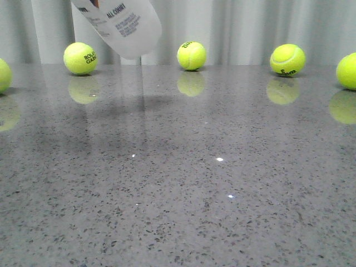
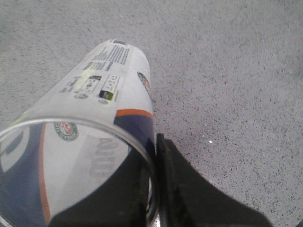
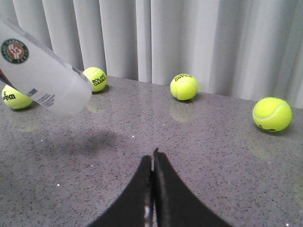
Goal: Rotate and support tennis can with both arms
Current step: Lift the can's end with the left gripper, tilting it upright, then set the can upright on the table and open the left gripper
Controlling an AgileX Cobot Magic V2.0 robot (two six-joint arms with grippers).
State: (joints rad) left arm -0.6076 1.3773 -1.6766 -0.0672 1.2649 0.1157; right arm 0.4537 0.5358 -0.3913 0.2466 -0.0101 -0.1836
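The left gripper needs to keep holding the can and move down about 6 cm before it opens to let go, because the can's closed end is hanging tilted in the air above the grey speckled table.
The tennis can, whitish translucent with printed text, hangs tilted in the air above the grey table, its closed end pointing down and to the right; its upper part is cut off by the front view's top edge. In the left wrist view the can shows its open rim, navy label, orange stripe and round emblem. My left gripper is shut on the can's rim wall, one finger inside, one outside. In the right wrist view the can is at the far left. My right gripper is shut and empty, low over the table, apart from the can.
Several yellow-green tennis balls stand along the table's back edge before a grey curtain: one to the left of the can's lower end, one at the middle, one to the right, others at both side edges. The grey speckled table is glossy.
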